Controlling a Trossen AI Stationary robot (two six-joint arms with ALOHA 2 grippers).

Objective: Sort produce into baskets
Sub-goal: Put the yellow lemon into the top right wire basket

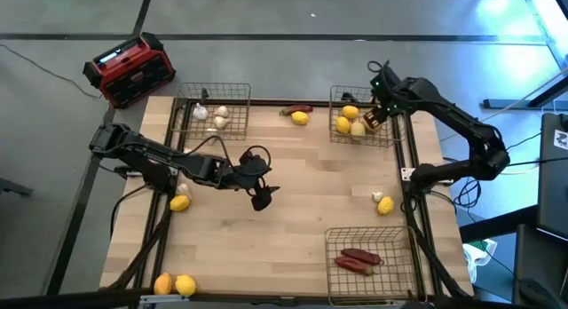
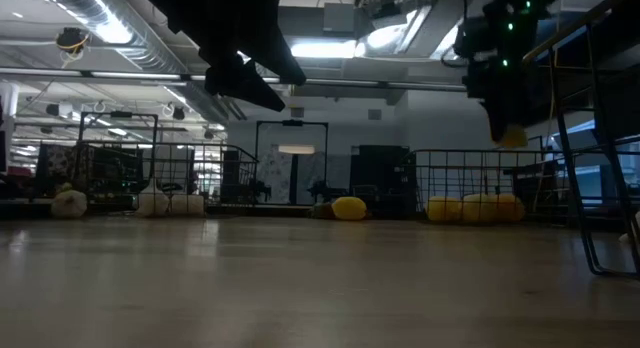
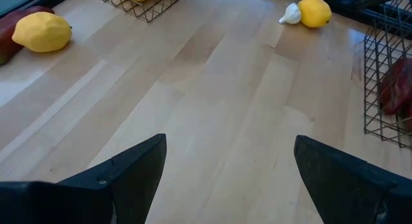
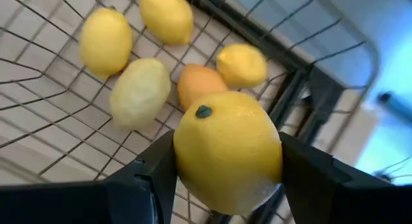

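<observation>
The lemon (image 4: 228, 150) hangs high above the fruits in the basket (image 4: 141, 89) in the right wrist view, so my right gripper next lowers the lemon before letting go.
My right gripper (image 1: 376, 116) hangs over the far right basket (image 1: 338, 96), shut on a yellow lemon (image 4: 228, 150). Below it, several yellow fruits and an orange one (image 4: 196, 82) lie in that basket (image 4: 38, 140). In the low view the lemon (image 2: 512, 138) shows under the right gripper (image 2: 505, 113), above the basket's fruits (image 2: 475, 207). My left gripper (image 1: 259, 183) stands open over the bare middle of the table, and nothing is between its fingers (image 3: 129, 176). My right gripper pinches the lemon between its two fingers, one on each of two opposite sides (image 4: 183, 156). The fingers come from above, pointing steeply down. The lemon is lifted clear over the basket, its stem end (image 4: 203, 111) turned up toward the wrist.
The far left basket (image 1: 238, 87) holds garlic bulbs (image 1: 219, 117). The near right basket (image 1: 330, 233) holds red peppers (image 1: 359, 258). Loose on the table are a lemon (image 1: 300, 118) by a pepper (image 1: 297, 108), a lemon (image 1: 180, 202) with garlic, another such pair (image 1: 384, 205), and two fruits (image 1: 174, 285) at the near left. A red and black box (image 1: 131, 69) stands beyond the far left corner.
</observation>
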